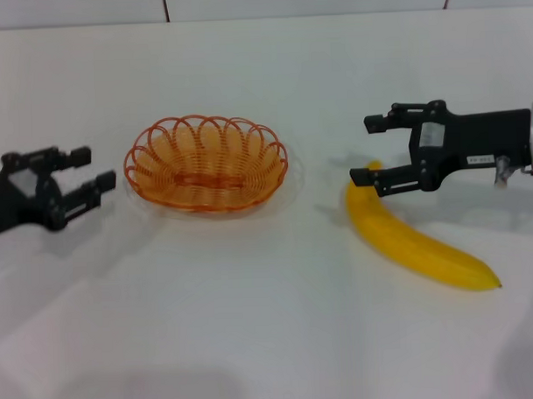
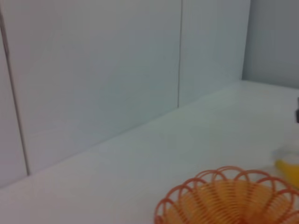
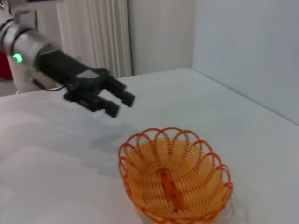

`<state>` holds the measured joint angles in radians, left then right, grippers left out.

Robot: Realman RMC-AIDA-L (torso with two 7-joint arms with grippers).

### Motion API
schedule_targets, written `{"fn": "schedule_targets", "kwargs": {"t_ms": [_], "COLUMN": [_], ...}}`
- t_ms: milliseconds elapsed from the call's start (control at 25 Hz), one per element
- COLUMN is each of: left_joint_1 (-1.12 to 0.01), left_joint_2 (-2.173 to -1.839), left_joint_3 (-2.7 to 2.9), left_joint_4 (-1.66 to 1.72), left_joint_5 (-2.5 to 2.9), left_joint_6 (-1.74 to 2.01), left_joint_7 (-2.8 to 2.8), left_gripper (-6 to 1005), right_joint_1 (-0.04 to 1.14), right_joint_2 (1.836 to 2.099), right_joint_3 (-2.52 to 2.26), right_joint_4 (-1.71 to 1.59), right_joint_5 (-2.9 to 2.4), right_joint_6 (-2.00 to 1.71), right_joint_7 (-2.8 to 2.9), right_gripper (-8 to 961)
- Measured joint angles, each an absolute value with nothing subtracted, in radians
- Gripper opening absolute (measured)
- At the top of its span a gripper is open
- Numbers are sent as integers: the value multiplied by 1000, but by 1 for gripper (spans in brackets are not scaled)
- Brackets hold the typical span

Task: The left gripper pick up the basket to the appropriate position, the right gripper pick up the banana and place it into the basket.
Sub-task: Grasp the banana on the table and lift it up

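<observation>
The robot's right gripper isn't ready to close on the banana yet. Its fingers are above the banana's tip (image 1: 362,193), short of the banana's curved middle, so it needs to first move to that middle.
The orange wire basket (image 1: 206,164) sits empty on the white table, left of centre; it also shows in the left wrist view (image 2: 229,200) and the right wrist view (image 3: 175,179). My left gripper (image 1: 92,169) is open, just left of the basket's rim and apart from it; it also shows in the right wrist view (image 3: 122,103). The yellow banana (image 1: 412,240) lies on the table to the right. My right gripper (image 1: 368,149) is open above the banana's far end, its lower finger well above the tip. A bit of the banana shows in the left wrist view (image 2: 288,171).
The white table (image 1: 271,339) runs to a pale panelled wall (image 2: 117,70) at the back. There is free table between the basket and the banana and in front of both.
</observation>
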<state>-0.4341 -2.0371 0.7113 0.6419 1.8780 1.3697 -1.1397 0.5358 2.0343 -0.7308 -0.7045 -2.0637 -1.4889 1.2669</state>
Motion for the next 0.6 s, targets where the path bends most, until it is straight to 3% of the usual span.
{"fn": "schedule_targets", "kwargs": {"t_ms": [280, 600], "left_joint_1": [-387, -405], "left_joint_2": [-2033, -2032], "left_joint_3": [706, 718], "left_joint_4": [537, 489], "left_joint_5": [1809, 1852], "left_joint_6": [1413, 1351], "left_joint_7": [-958, -952], "left_gripper": [509, 508], "right_joint_1": [497, 348], "right_joint_2": [2044, 2047], "right_joint_3": [-798, -1172], "right_joint_4": [-856, -1341], "right_joint_5": [-2069, -2140], "right_joint_6": [-1496, -1478], "right_joint_7": [1430, 1868], "right_gripper": [861, 863]}}
